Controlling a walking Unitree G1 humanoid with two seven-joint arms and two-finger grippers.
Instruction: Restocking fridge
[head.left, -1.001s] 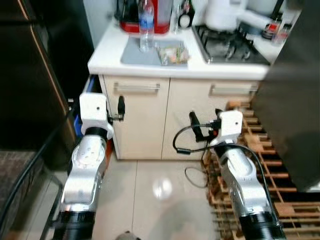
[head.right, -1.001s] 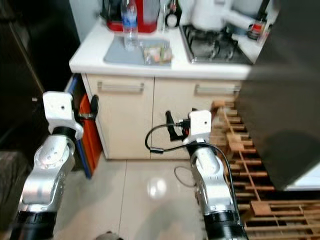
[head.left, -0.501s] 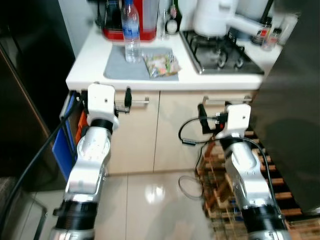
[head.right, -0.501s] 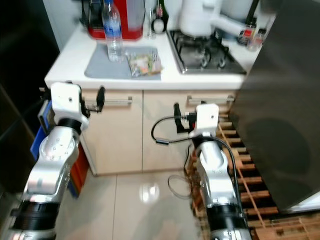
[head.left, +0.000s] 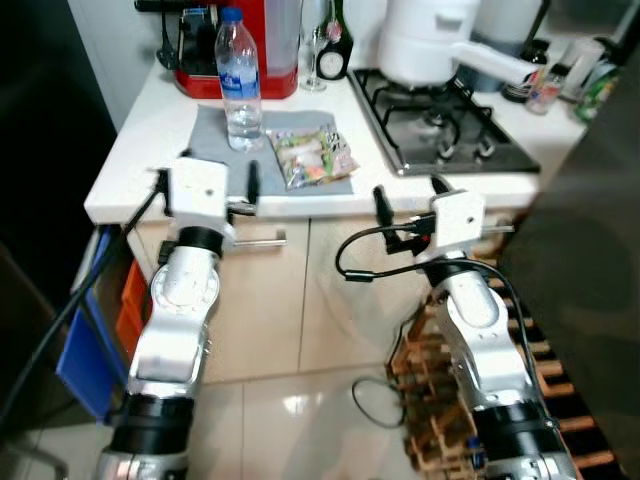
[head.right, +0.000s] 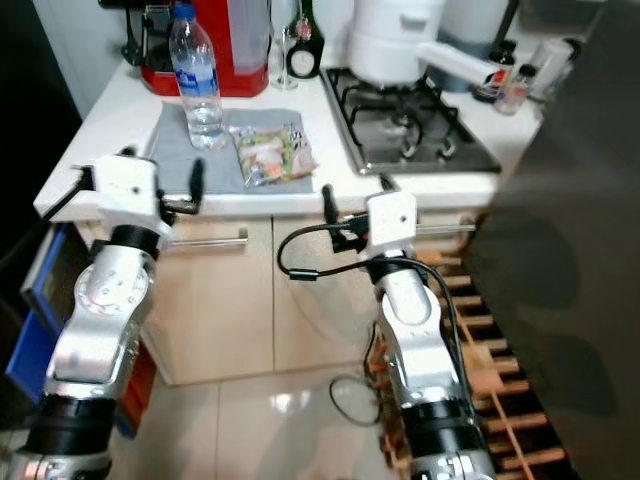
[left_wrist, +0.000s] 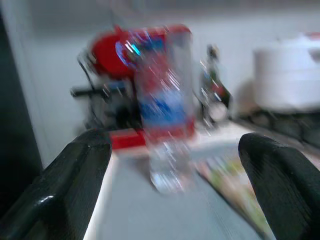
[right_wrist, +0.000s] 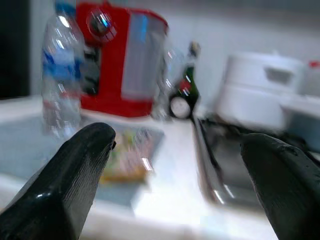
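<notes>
The robot's left gripper next needs to grab the tall water bottle around its labelled middle (head.left: 240, 84), to keep the bottle from tipping on its narrow base.
A clear water bottle (head.left: 236, 85) with a blue cap and label stands upright on a grey mat (head.left: 268, 135) on the white counter (head.left: 130, 170). A colourful snack packet (head.left: 313, 158) lies on the mat just right of it. My left gripper (head.left: 210, 175) is held at the counter's front edge, open and empty, with the bottle (left_wrist: 162, 115) straight ahead between its fingers. My right gripper (head.left: 408, 195) is also at the counter's edge, open and empty, facing the gap between the packet (right_wrist: 125, 155) and the hob.
A red coffee machine (head.left: 250, 45), a dark bottle (head.left: 333, 55) and a white appliance (head.left: 430, 40) stand at the back, beside a gas hob (head.left: 450, 125). Cabinet doors with a bar handle (head.left: 262, 240) are below. A dark fridge door (head.left: 590, 260) stands right, a wooden rack (head.left: 430, 400) on the floor, a blue crate (head.left: 85, 350) left.
The camera has come closer to the counter and looks more down onto it. Both arms have risen from cabinet height to the counter's edge. Both grippers stay open and empty.
</notes>
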